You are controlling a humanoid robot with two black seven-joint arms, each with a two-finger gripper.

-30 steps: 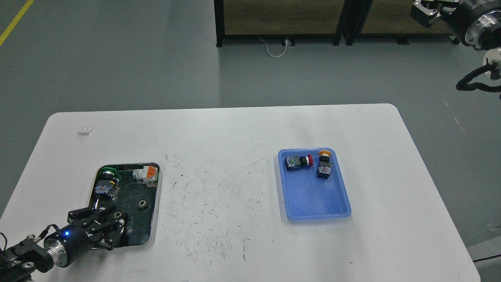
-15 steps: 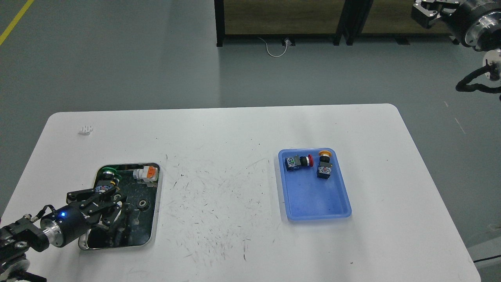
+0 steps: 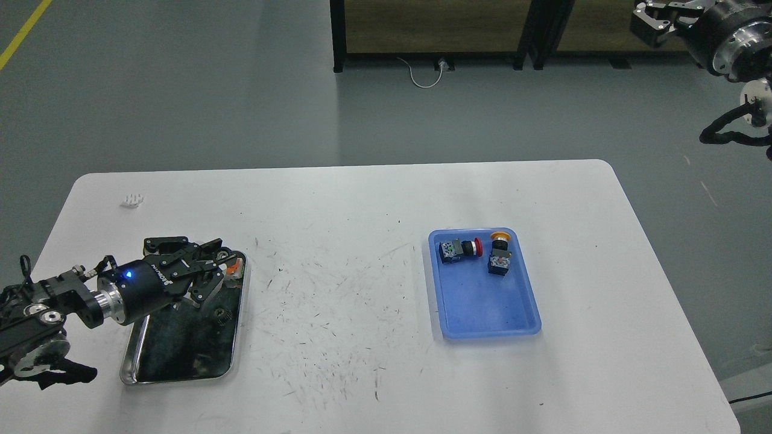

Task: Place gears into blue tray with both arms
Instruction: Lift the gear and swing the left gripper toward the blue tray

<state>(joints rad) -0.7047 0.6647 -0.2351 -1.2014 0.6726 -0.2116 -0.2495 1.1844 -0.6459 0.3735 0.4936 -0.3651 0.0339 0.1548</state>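
The small gear needs to go into the blue tray (image 3: pixel 482 304), so my left gripper should next lift the gear (image 3: pixel 222 315) and swing it toward that tray.
One gear (image 3: pixel 221 314), small, black and toothed, lies on the dark bottom of the steel tray (image 3: pixel 181 378) at the left of the table. My left gripper (image 3: pixel 208 272) hovers over the far end of that tray, just above the gear, with a second small black gear held between its fingers. The blue tray (image 3: pixel 482 304) sits right of centre. My right gripper (image 3: pixel 654 21) is raised far off the table at the top right, small and dark, so its state is unclear.
A red-capped switch (image 3: pixel 461 248) and a yellow-capped switch (image 3: pixel 499 253) lie at the blue tray's far end. An orange and white part (image 3: pixel 235 267) peeks out beside my left gripper. A small white piece (image 3: pixel 131 199) lies at the table's far left.
My left gripper has moved from the steel tray's near end to its far end, now covering the green switches. The gear has stayed in place. The right arm has barely shifted.
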